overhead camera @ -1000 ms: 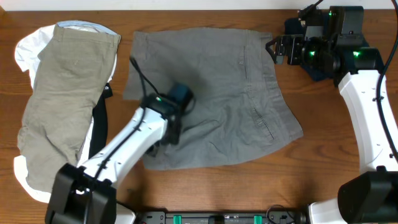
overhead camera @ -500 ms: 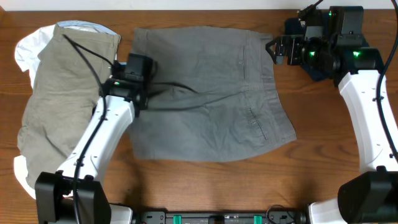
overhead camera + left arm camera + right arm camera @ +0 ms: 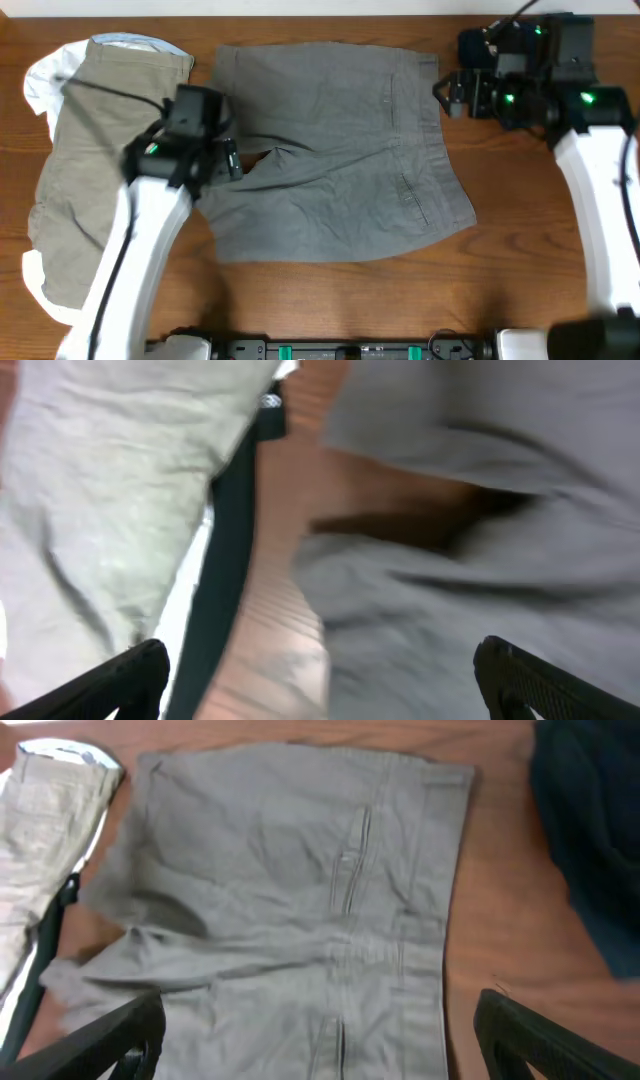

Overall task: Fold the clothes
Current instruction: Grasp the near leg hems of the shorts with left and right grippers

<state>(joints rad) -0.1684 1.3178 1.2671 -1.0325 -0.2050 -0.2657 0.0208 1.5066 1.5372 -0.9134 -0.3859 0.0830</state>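
The robot's left hand has to take hold of the dark grey shorts [image 3: 340, 150] by the near leg's hem next, so that it can fold that leg over the far one.
The dark grey shorts [image 3: 340, 150] lie spread flat mid-table, waistband toward the right and legs toward the left, with a gap of bare wood between the legs. My left gripper [image 3: 226, 160] hovers open over the left edge of the shorts; in the left wrist view the left gripper [image 3: 325, 690] has nothing between its fingers, with the grey shorts [image 3: 480, 590], wood, dark strip and khaki-olive shorts below. My right gripper [image 3: 447, 92] stands open beside the waistband. In the right wrist view the right gripper [image 3: 320, 1040] looks down on the grey shorts [image 3: 300, 890] and holds nothing.
Khaki-olive shorts [image 3: 100, 160] lie at the left on a white piece [image 3: 40, 80], with a dark strip [image 3: 230, 560] along their edge. A navy garment [image 3: 590, 840] sits at the back right under the right arm. The table's [image 3: 520, 250] front right is bare wood.
The left gripper moved left from the middle of the grey shorts, dragging a leg out flat, then opened and let go. The right arm shifted only slightly.
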